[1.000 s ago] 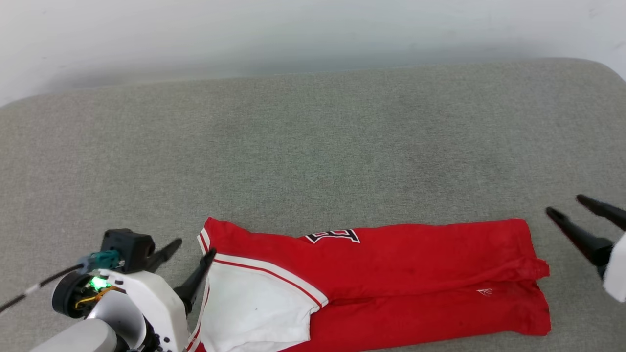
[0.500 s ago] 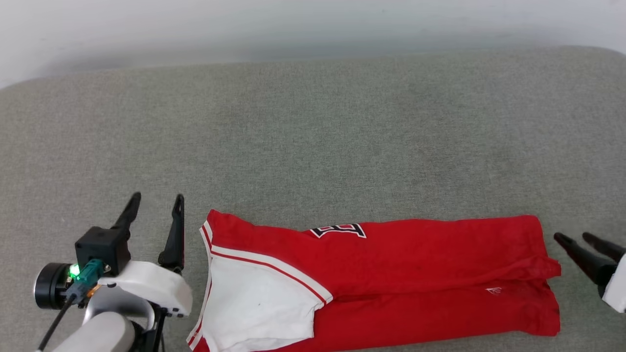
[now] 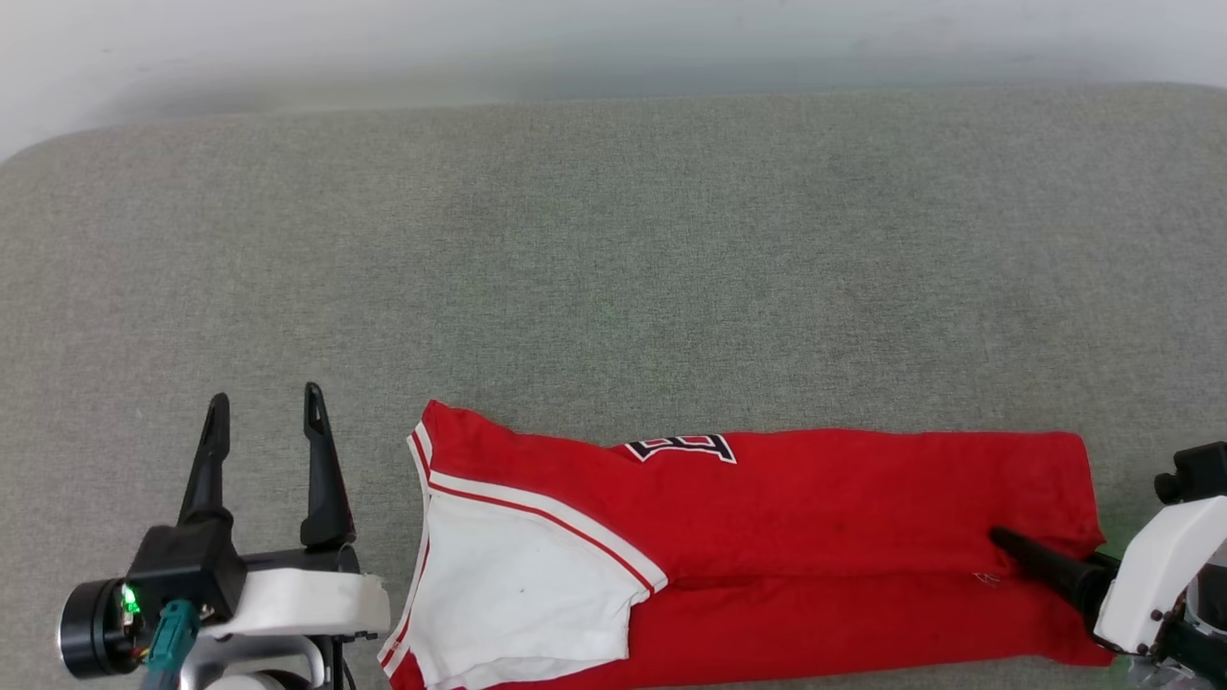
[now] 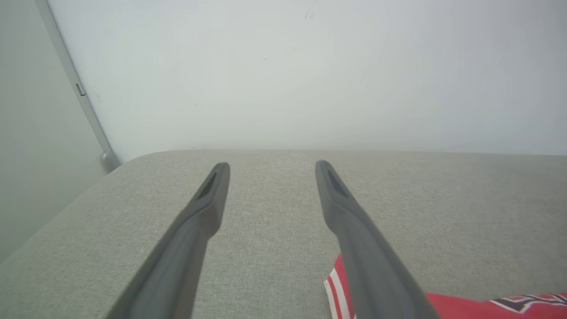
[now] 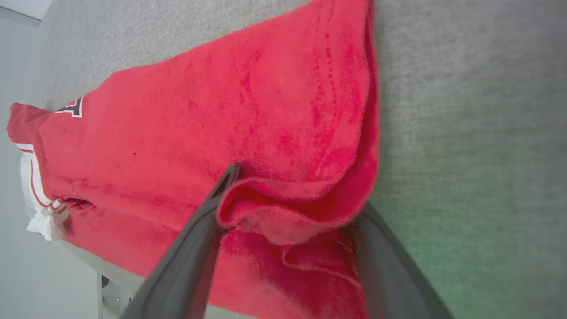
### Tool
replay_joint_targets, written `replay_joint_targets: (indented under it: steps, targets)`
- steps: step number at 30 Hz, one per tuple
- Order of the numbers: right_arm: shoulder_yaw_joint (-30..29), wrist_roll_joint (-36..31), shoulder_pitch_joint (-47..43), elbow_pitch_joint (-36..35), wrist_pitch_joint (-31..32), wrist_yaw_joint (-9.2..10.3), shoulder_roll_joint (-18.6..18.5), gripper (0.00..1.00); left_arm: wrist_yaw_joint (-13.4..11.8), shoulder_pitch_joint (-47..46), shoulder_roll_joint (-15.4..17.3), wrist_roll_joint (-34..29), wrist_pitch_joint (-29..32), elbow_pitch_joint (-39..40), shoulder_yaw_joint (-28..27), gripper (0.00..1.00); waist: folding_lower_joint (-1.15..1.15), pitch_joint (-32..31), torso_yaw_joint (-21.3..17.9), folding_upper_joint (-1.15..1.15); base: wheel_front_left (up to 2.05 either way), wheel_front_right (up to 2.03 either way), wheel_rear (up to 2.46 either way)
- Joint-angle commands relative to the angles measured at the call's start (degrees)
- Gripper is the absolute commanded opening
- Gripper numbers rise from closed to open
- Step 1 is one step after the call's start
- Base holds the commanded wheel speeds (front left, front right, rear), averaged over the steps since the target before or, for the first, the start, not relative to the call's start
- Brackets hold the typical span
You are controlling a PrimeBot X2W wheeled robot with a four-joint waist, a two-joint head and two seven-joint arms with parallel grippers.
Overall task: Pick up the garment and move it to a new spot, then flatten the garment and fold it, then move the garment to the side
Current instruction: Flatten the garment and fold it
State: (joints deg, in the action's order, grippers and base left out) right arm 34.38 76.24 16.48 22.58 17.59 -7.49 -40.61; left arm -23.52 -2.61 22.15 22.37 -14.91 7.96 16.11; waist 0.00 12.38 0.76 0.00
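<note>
My right gripper will fold the long garment toward the striped collar, so next it will take hold of the garment by its red hem (image 5: 289, 212).
The garment (image 3: 815, 517) lies as a long folded strip along the front of the grey surface, white sleeve and striped trim at its left end, black lettering on its far edge. My left gripper (image 3: 261, 401) stands open just left of the collar end, apart from the cloth, fingers pointing away; its wrist view has the left gripper (image 4: 272, 166) over bare surface with a corner of the garment (image 4: 465, 305) at lower right. My right gripper (image 3: 1016, 556) is open at the hem end. There the right gripper (image 5: 288, 177) has one finger above the garment (image 5: 221, 110) and the other hidden beneath the raised hem fold.
The grey fabric surface (image 3: 613, 249) stretches wide behind the garment up to a white wall (image 3: 613, 38). Its front edge runs close under the garment's near side. A metal strip (image 4: 79, 88) runs down the wall corner at the far left.
My left gripper has drawn back from the collar end and turned its fingers away. My right gripper has come in from the right, sliding its fingers around the hem. The camera shifted slightly.
</note>
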Motion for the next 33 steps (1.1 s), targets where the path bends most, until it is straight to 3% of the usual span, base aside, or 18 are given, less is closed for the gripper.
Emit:
replay_joint_targets:
  steps: [1,7,8,9,14,23,28,33]
  targets:
    - [2.3,0.3,-2.5,0.0,0.9,0.00,2.7,1.00,0.5,1.0,-0.9,-1.2,-0.4,0.4,-1.0,1.00,0.00,0.0,0.0,0.00,0.00,0.00,0.00]
    - [3.3,-0.9,-0.8,0.8,-1.3,0.00,3.3,1.00,4.8,4.0,-8.6,-7.7,-0.4,0.4,-7.5,1.00,0.00,0.1,-0.2,0.00,0.00,0.00,0.00]
    - [3.4,-1.3,-0.5,1.2,-1.7,0.01,3.3,0.33,5.6,4.3,-9.7,-8.6,-0.4,0.2,-8.3,1.00,0.00,0.0,-0.2,0.00,0.00,0.00,0.00]
    - [3.6,-1.7,-0.2,1.3,-2.2,0.01,3.2,0.00,6.4,4.6,-10.6,-9.4,-0.4,0.0,-9.1,1.00,0.00,0.0,-0.2,0.00,0.00,0.00,0.00]
    - [3.2,-2.4,1.9,1.6,-4.3,0.00,1.3,0.00,9.6,5.5,-14.1,-14.1,-0.4,0.2,-12.3,1.00,0.00,-0.7,-0.5,0.00,0.00,0.00,0.00]
    - [2.0,-2.4,2.0,0.7,-5.2,0.03,-6.5,0.00,12.4,7.3,-16.7,-18.8,-0.3,0.5,-15.7,1.00,0.00,-2.2,-1.2,0.00,0.00,0.00,0.00]
    - [2.6,-3.0,1.7,1.6,-1.9,0.02,-11.0,0.00,13.4,8.4,-17.4,-19.8,-0.3,0.1,-16.3,1.00,0.00,-3.2,-1.5,0.00,0.00,0.00,0.00]
    - [3.4,-2.1,2.4,-4.5,2.5,0.01,-13.4,0.00,14.5,9.1,-17.8,-20.7,-0.3,-0.4,-16.1,1.00,0.00,-4.4,-1.9,0.00,0.00,0.00,0.00]
